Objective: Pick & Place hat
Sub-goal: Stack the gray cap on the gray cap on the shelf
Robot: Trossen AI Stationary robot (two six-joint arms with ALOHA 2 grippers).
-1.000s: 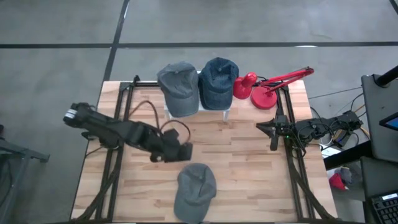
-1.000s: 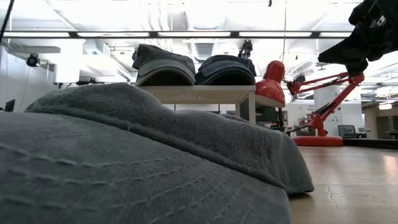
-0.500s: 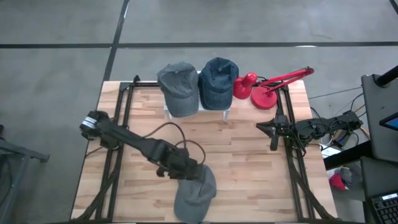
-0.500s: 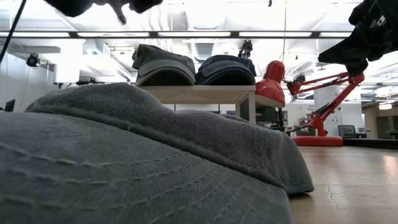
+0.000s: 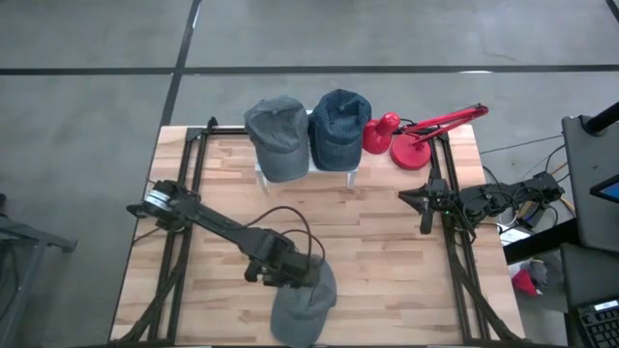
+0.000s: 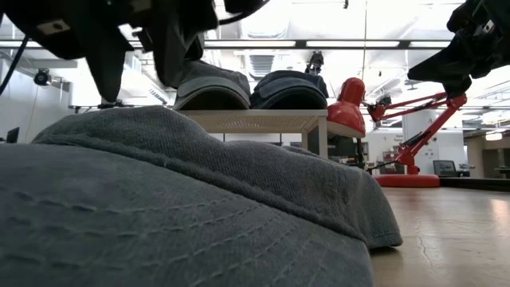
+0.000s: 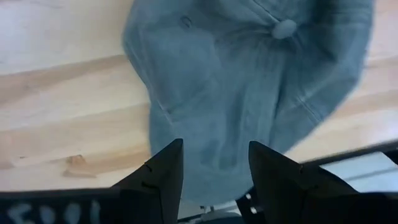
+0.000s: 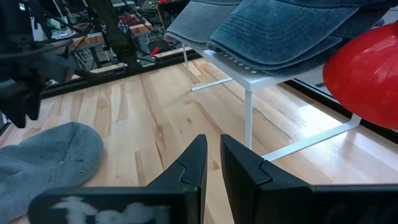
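Next, to stack the grey cap on the white rack, my left gripper grabs its crown's side (image 7: 163, 62).
A grey cap (image 5: 303, 300) lies crown up on the table near its near edge; it fills the low view (image 6: 183, 207). My left gripper (image 5: 290, 275) is open and points down over the part of the cap's crown toward the far edge. In the left wrist view (image 7: 214, 152) its fingers frame the cap (image 7: 249, 81), whose top button (image 7: 285, 28) shows. In the low view the fingers (image 6: 171, 56) hang just above the crown. My right gripper (image 5: 423, 211) waits shut at the table's right side (image 8: 212, 142).
A white rack (image 5: 353, 174) at the far edge carries a grey cap (image 5: 279, 135) and a blue cap (image 5: 338, 126). A red desk lamp (image 5: 411, 145) stands at the far right corner. Bare wood lies between the rack and the near cap.
My left arm has swung toward the near edge and to the right, from beside the cap to over its crown, and has come down; its fingers have dropped into the low view. The cap has stayed where it was.
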